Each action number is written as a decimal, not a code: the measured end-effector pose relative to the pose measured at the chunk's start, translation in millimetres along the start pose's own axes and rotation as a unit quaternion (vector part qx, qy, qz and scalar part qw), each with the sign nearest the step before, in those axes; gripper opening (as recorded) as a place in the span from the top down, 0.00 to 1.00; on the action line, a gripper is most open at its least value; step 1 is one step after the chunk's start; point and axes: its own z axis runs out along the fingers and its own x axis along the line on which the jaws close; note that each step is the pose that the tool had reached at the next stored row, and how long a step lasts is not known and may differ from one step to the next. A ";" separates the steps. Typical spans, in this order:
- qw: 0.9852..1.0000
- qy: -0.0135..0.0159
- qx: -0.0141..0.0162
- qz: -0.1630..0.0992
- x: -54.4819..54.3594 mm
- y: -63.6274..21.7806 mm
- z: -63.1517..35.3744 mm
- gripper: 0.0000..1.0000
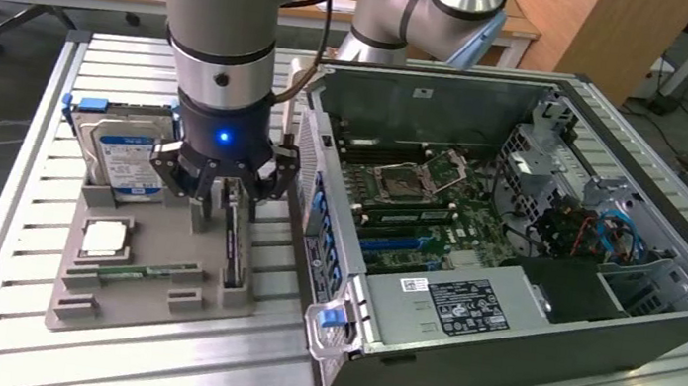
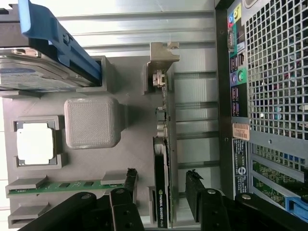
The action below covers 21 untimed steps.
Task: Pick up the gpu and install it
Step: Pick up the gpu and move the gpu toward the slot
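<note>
My gripper's fingers are still high above the card's sides, with grey tray (image 2: 143,192) showing beside them, so my gripper lowers and only then closes on the card.
The gpu (image 1: 234,244) is a thin dark card standing on edge in a slot of the grey holder tray (image 1: 129,310), beside the open computer case (image 1: 646,323). In the wrist view the gpu (image 2: 161,144) is seen edge-on, its metal bracket (image 2: 162,60) at the far end. My gripper (image 1: 225,205) hangs straight above the card and is open. Its black fingers (image 2: 126,195) stand on either side of the card's near end with a gap on each side, and nothing is held.
The tray also carries a silver hard drive (image 1: 122,159) with a blue label, a square processor (image 1: 105,239) and a green memory stick (image 1: 147,273). The case's rear wall (image 2: 269,72) stands close beside the card. Its motherboard (image 1: 428,214) lies exposed, on a slatted metal table (image 1: 17,350).
</note>
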 end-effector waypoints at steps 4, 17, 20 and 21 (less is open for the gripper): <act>1.000 0.000 0.000 0.000 0.1 -0.2 4.6 0.47; 1.000 0.000 0.000 0.000 -0.5 -0.3 10.0 0.47; 1.000 0.000 0.000 0.000 -0.4 -0.6 15.4 0.47; 1.000 0.000 0.000 0.000 -0.4 -0.6 17.2 0.47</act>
